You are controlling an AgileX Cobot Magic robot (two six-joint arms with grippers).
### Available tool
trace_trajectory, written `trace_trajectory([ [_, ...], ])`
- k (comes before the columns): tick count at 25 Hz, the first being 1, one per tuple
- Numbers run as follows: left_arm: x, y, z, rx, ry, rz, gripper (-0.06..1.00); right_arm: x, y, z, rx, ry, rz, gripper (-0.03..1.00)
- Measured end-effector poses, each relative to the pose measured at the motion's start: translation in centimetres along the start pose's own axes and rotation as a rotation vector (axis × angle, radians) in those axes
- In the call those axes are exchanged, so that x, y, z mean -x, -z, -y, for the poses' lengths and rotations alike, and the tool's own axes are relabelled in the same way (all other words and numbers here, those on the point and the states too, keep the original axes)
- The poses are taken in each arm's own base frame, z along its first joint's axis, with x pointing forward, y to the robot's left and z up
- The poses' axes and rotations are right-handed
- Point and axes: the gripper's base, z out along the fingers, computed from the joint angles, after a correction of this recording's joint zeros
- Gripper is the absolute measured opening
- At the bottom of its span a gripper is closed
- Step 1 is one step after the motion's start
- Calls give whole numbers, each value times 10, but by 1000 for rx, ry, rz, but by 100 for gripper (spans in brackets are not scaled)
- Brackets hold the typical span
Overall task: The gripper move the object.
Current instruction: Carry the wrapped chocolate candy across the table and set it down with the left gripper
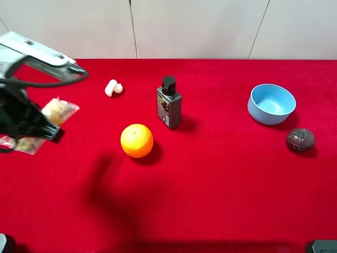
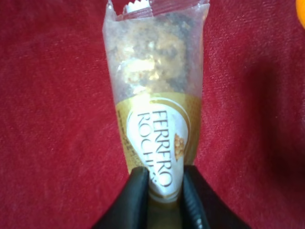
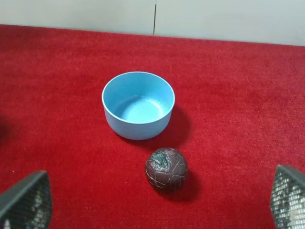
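Note:
The packet is hanging above the red cloth with its shadow far away, so it would fall if the robot opened its left gripper now. The robot should lower the gripper about 11 cm first, then let go of the packet.
My left gripper [image 2: 164, 191] is shut around the middle of a clear Ferrero Rocher chocolate packet [image 2: 155, 95], one end of which sticks out straight ahead of the black fingers [image 2: 137, 195]. In the exterior high view the same gripper [image 1: 46, 128] is at the far left, with the packet [image 1: 59, 111] across it over the red cloth. My right gripper [image 3: 156, 202] is open and empty, its fingertips [image 3: 26, 200] wide apart, well back from a dark brown ball [image 3: 166, 169].
An orange [image 1: 137, 140], a dark bottle with a black cap [image 1: 168, 103] and a small white object [image 1: 112, 87] stand mid-table. A light blue bowl [image 1: 271, 103] and the dark ball [image 1: 300, 139] are at the right. The bowl [image 3: 138, 105] sits just beyond the ball.

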Motion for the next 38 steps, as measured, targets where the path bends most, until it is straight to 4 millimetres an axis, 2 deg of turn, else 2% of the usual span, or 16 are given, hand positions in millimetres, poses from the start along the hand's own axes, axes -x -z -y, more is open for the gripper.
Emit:
trace_trajectory([
  [9,20,-36,19,4,-19,-8,15,0,0,0,0,0,0,69],
  [20,29,-73,36,-10,-30,-42,15,0,0,0,0,-2,0,69],
  [38,3,-105,37,-44,43,-16,15,0,0,0,0,-2,0,69],
])
